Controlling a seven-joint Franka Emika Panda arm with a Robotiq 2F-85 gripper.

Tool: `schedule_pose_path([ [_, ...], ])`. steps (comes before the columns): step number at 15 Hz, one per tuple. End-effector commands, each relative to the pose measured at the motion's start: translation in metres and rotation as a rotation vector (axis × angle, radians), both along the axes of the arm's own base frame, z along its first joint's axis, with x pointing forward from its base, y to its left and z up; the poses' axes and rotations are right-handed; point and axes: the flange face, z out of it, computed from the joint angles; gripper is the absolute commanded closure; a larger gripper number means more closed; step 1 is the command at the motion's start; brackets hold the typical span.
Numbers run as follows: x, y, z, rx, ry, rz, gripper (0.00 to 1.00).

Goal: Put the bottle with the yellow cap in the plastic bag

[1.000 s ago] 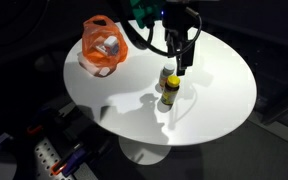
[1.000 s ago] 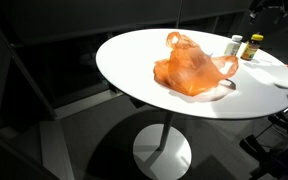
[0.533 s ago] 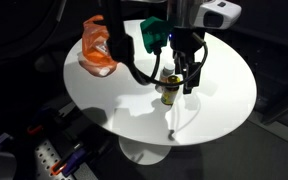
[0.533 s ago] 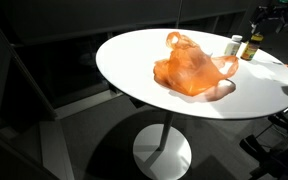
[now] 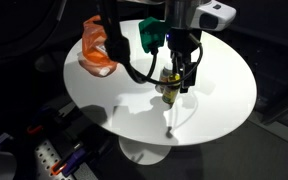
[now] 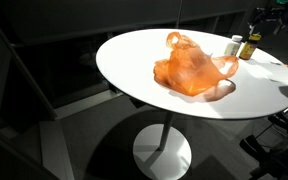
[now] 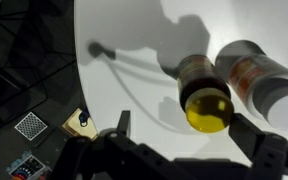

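Observation:
The bottle's body needs to stay free to go into the plastic bag base-first. My gripper will grab the top of the amber-brown bottle next, with a finger on each side of its yellow cap [image 7: 206, 104].
The bottle with the yellow cap [image 7: 206, 104] is a small amber-brown bottle standing on the white round table [image 5: 219, 95]. It shows in both exterior views [image 5: 171, 93] [image 6: 251, 46]. A similar white-capped bottle [image 7: 256, 78] [image 6: 234, 45] stands right beside it. My gripper [image 7: 188, 130] [image 5: 178, 84] is open and down around the yellow-capped bottle, one finger on each side. The orange plastic bag [image 5: 97, 46] [image 6: 190, 68] lies crumpled on the table with its loop handles up, well away from the bottles. Pale contents show through it.
The table's edge [image 7: 79, 60] runs close to the bottles in the wrist view, with dark floor and clutter beyond. The arm's cables [image 5: 124, 55] hang between the bag and the bottles. Bare tabletop [image 6: 134, 55] surrounds the bag.
The gripper has come down from above the bottles and shifted over the yellow-capped bottle, staying open. The bottles and the bag have not moved.

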Motion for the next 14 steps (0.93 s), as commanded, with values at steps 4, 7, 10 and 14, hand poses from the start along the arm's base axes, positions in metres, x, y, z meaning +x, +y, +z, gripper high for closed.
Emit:
schedule_pose_path([
  [4, 0.001, 0.010, 0.001, 0.022, -0.013, -0.011, 0.00],
  [7, 0.004, 0.014, 0.001, 0.037, -0.041, -0.016, 0.00],
  [10, 0.007, 0.017, 0.005, 0.063, -0.078, -0.036, 0.00],
  [14, 0.011, 0.018, 0.002, 0.048, -0.092, -0.042, 0.00],
])
